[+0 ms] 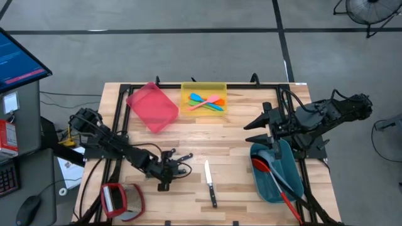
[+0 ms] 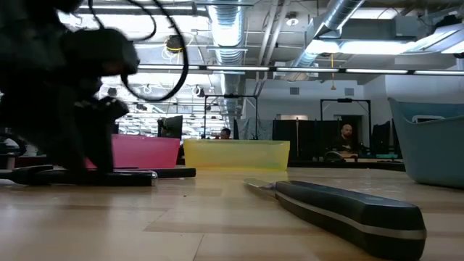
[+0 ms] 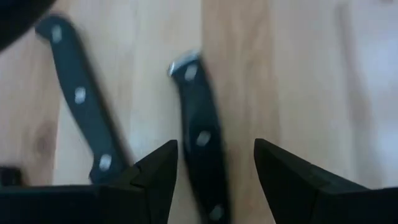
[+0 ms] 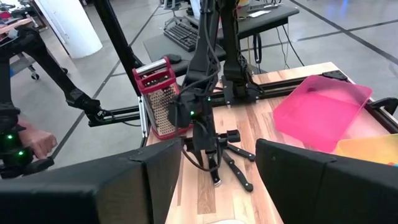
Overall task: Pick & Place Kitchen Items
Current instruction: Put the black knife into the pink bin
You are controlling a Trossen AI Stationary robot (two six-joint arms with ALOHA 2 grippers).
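Note:
My left gripper grabs the black-handled knife by its riveted handle next, to move the knife off the boards into the pink bin.
Three black-handled knives lie close together on the table under my left gripper (image 1: pixel 176 164). In the left wrist view one riveted handle (image 3: pixel 200 140) runs between my open fingers, one finger on each side of it; another handle (image 3: pixel 79 96) lies beside them. Another knife (image 1: pixel 209 182) rests flat on the boards near the table's middle, and shows close up in the low view (image 2: pixel 348 210). My right gripper (image 1: pixel 254 122) hangs open, high above the table's right side, over the teal bin (image 1: pixel 276 172).
At the far edge, a pink bin (image 1: pixel 152 107) lies tipped next to a yellow bin (image 1: pixel 203 90) that holds coloured spatulas (image 1: pixel 207 102). The teal bin holds a red spoon (image 1: pixel 267 168) and other long utensils. A red grater (image 1: pixel 116 199) stands at the near left corner.

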